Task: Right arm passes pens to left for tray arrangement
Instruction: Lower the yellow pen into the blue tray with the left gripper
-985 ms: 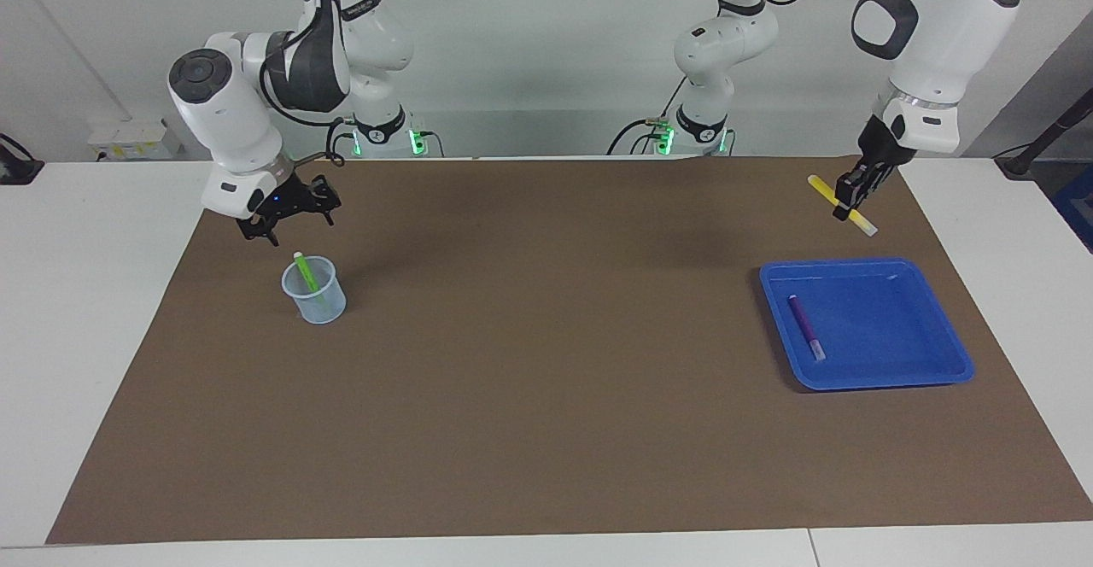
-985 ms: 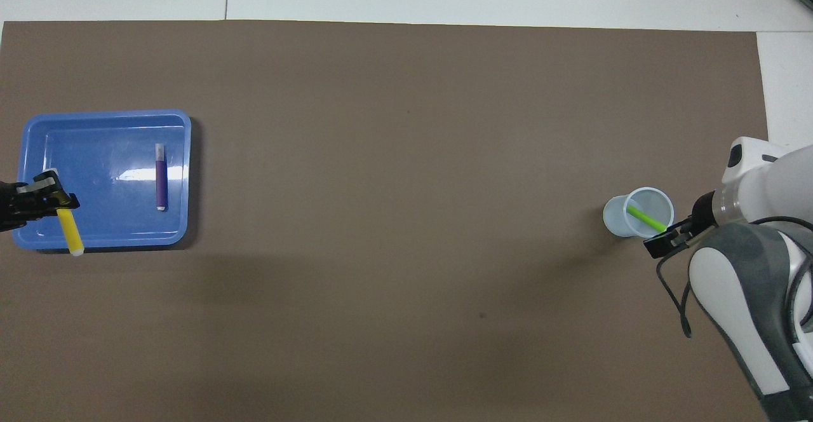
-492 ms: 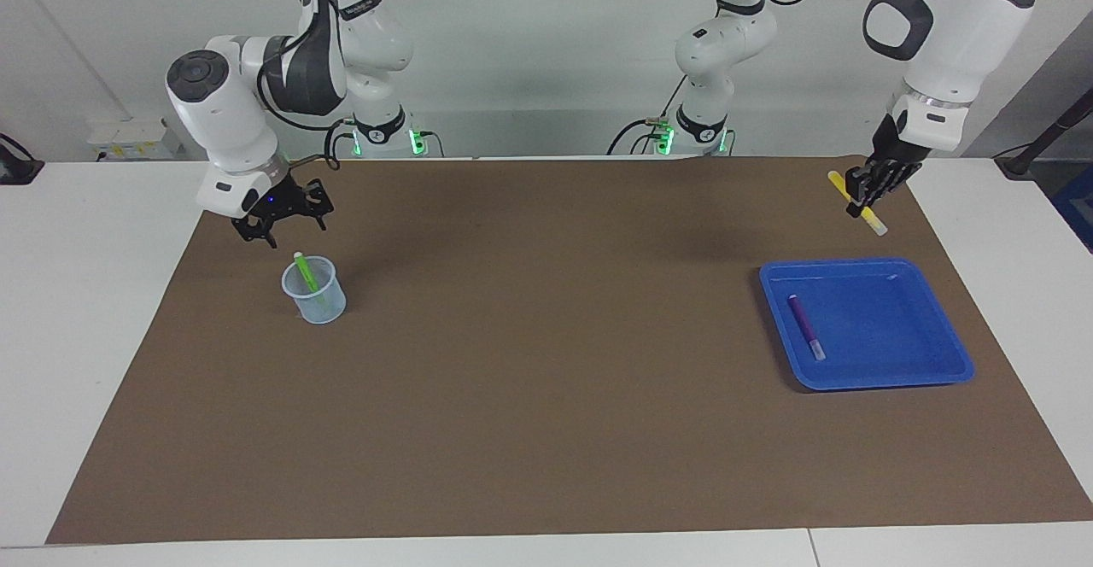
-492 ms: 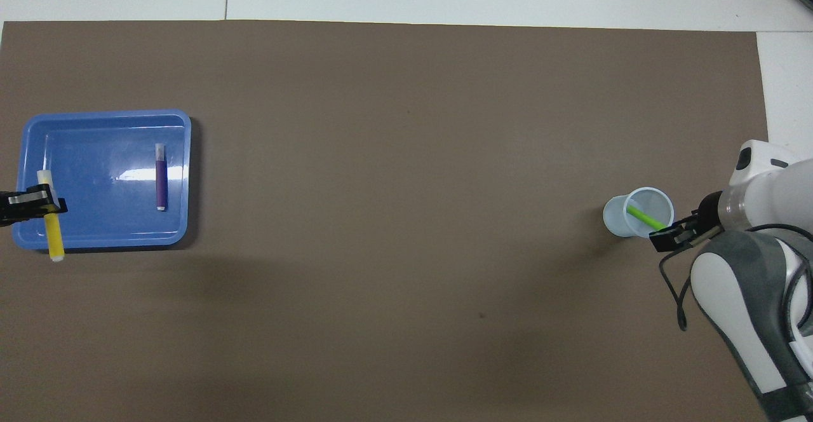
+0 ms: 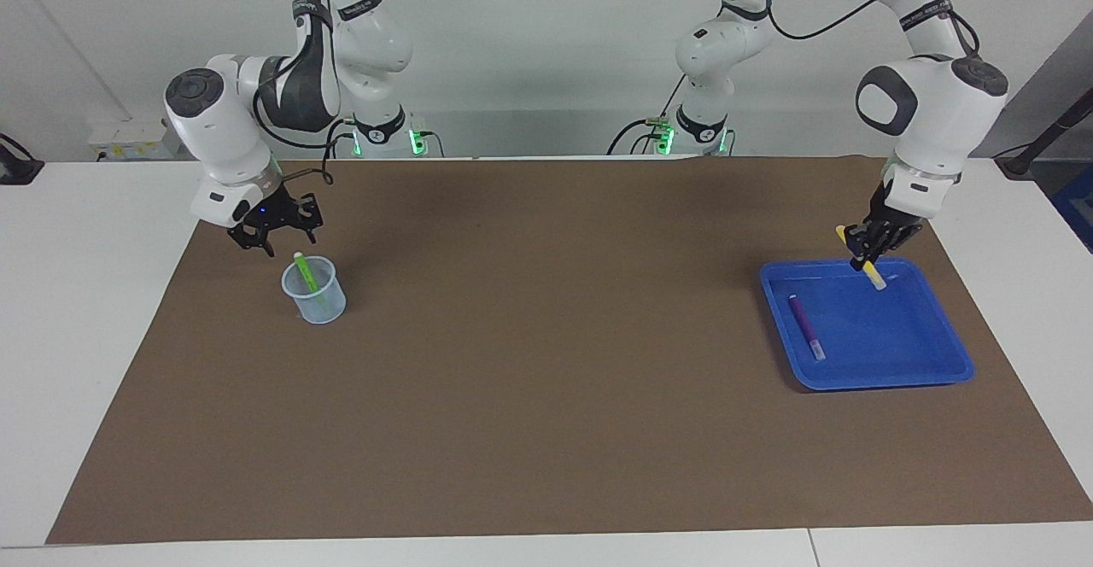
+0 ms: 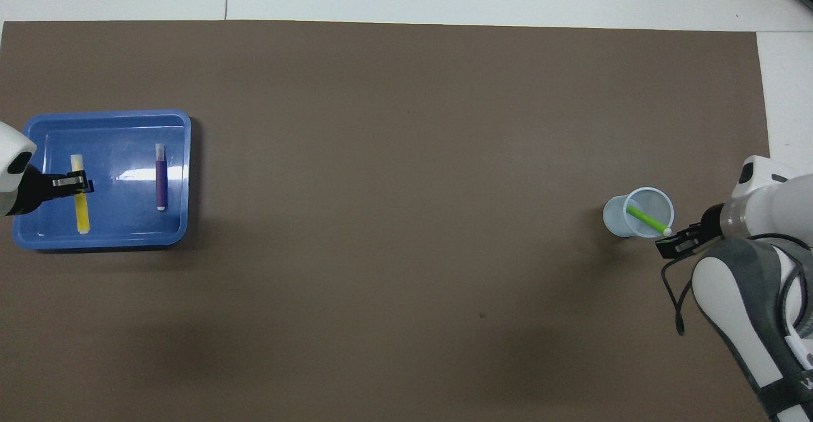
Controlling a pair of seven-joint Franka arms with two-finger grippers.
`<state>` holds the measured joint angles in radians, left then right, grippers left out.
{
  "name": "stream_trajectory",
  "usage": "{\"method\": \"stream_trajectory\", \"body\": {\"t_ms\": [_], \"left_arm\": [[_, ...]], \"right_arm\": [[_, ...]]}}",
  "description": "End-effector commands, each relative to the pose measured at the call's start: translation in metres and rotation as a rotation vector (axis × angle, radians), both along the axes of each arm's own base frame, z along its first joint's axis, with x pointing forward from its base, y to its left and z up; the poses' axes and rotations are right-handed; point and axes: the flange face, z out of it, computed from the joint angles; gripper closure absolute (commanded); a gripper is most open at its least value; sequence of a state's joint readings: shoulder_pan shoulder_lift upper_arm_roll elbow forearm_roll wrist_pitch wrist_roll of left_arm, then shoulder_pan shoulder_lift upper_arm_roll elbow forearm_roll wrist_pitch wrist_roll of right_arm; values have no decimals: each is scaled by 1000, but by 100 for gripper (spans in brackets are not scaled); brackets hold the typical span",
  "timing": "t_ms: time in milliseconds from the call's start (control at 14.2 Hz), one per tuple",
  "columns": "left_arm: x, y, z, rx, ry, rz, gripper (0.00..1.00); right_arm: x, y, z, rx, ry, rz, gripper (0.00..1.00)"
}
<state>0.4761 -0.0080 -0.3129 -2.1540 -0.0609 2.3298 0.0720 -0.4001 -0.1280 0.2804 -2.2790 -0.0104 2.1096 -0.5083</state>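
Note:
The cup's sides surround the green pen's lower part, so my right gripper must next grab the pen by its white-tipped top end [image 6: 661,228] to pass it.
The blue tray [image 5: 888,382] [image 6: 120,218] sits toward the left arm's end of the table. A purple pen [image 5: 804,326] [image 6: 161,177] lies flat inside it. My left gripper [image 5: 867,251] [image 6: 76,183] is shut on the yellow pen [image 5: 874,277] [image 6: 81,209]. It holds the pen tilted, low over the part of the tray nearer the robots. I cannot tell whether the pen's whitish end touches the tray. The green pen [image 5: 305,272] [image 6: 645,218] leans in a translucent cup [image 5: 316,298] [image 6: 619,222]. My right gripper [image 5: 277,238] [image 6: 672,245] hangs open just above the pen's top end, apart from it.
A brown mat [image 5: 546,336] covers most of the white table [image 5: 85,294]. A loose black cable [image 6: 673,295] loops from the right arm's wrist.
The left gripper has carried the yellow pen lower over the tray. The right gripper has sunk closer to the green pen's top and its jaws have narrowed.

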Motion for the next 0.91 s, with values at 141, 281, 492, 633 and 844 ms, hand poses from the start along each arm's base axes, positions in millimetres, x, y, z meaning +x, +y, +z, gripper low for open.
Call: {"method": "stream_trajectory", "body": {"t_ms": [141,281,492,633,844], "left_arm": [[16,10,-30,48,-22,-77,100],[20,23,-47,45,-33,-81,100],[27,27,-74,29,-43,-74,100],[31,20,-95,4,-39,-46,100],[37,-5,-113,-35,-18,26,100]], "right_arm": [[0,-7,-4,-6,-18,-28,35],[4,-4,-4,-5,-37,-26,35],[13,11,-14,2,-72,-55,35],[17,28,-17,5,-80,-44,35],[16,23,-18,6,-69,-38,35]]}}
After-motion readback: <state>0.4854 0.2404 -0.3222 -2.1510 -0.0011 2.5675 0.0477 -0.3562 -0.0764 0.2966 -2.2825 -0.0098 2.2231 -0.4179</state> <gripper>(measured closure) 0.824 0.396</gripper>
